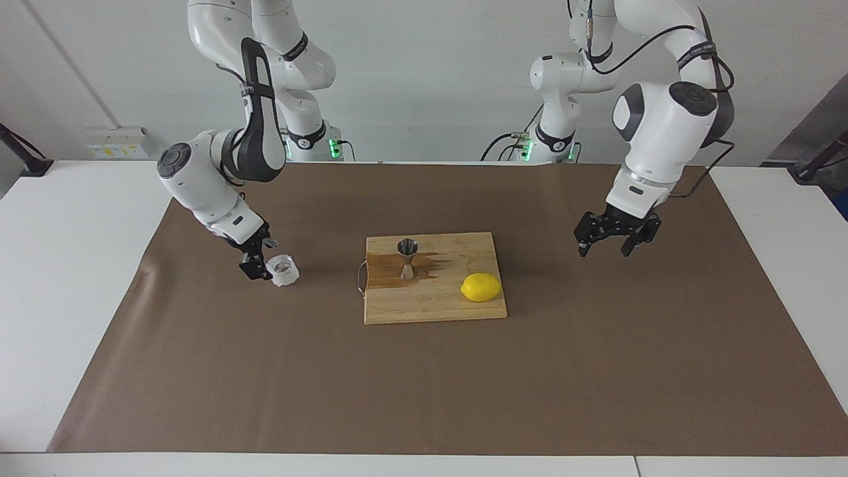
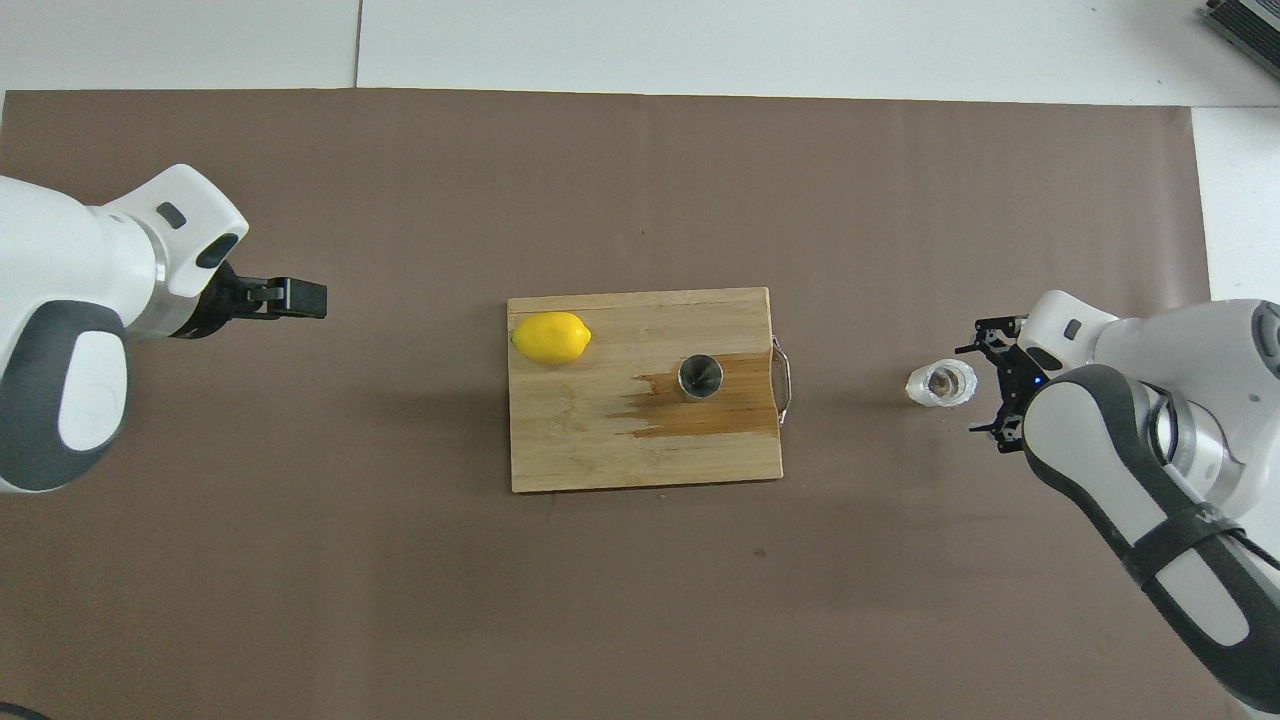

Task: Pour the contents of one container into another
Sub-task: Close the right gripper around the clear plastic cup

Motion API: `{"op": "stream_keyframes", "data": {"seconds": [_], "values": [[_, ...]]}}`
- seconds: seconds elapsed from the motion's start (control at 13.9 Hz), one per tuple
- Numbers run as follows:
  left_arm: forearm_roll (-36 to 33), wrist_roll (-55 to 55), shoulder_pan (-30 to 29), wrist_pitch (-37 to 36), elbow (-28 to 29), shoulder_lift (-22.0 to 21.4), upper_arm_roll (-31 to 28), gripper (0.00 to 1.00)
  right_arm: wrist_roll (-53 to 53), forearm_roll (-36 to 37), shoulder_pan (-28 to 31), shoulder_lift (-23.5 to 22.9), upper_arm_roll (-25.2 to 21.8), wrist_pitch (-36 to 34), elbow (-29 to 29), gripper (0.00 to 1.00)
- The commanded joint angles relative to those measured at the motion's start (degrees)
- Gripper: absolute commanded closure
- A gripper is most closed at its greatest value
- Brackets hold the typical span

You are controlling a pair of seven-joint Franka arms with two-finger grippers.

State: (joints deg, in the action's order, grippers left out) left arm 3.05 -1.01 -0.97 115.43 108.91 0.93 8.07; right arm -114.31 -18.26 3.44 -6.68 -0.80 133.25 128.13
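My right gripper's fingers must move about 3 cm down and about 2 cm toward the plastic cup (image 2: 942, 383) before closing on it.
The translucent ribbed plastic cup (image 1: 283, 271) stands on the brown mat toward the right arm's end of the table; it also shows in the overhead view (image 2: 941, 385). My right gripper (image 1: 257, 267) is low and open, right beside the cup and not around it; it also shows in the overhead view (image 2: 986, 385). The steel jigger (image 1: 407, 258) stands upright on the wooden board (image 1: 437, 306), with its open mouth showing from above (image 2: 700, 376). My left gripper (image 1: 604, 250) is open and empty, up over the mat toward the left arm's end, as the overhead view (image 2: 305, 298) also shows.
A yellow lemon (image 1: 481, 287) lies on the board at the corner toward the left arm's end. A dark wet stain (image 2: 700, 415) spreads on the board around the jigger. The board has a metal handle (image 2: 785, 380) on the cup's side.
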Motion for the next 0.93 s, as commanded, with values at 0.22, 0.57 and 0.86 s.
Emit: {"op": "stream_keyframes", "data": {"seconds": [0.22, 0.57, 0.86], "values": [[-3.58, 3.38, -3.33, -18.74, -11.09, -1.1, 0.63, 0.0, -5.91, -7.91, -0.36, -1.22, 0.44, 4.12, 2.65, 0.0], [-3.58, 3.29, -5.36, -18.84, -10.65, -1.72, 0.63, 0.0, -9.7, -12.49, -0.36, -2.63, 0.44, 4.21, 2.65, 0.05], [-3.58, 3.29, -4.48, -18.75, -10.65, -1.72, 0.72, 0.0, -10.23, -14.6, -0.45, -2.63, 0.44, 4.12, 2.48, 1.0]]}}
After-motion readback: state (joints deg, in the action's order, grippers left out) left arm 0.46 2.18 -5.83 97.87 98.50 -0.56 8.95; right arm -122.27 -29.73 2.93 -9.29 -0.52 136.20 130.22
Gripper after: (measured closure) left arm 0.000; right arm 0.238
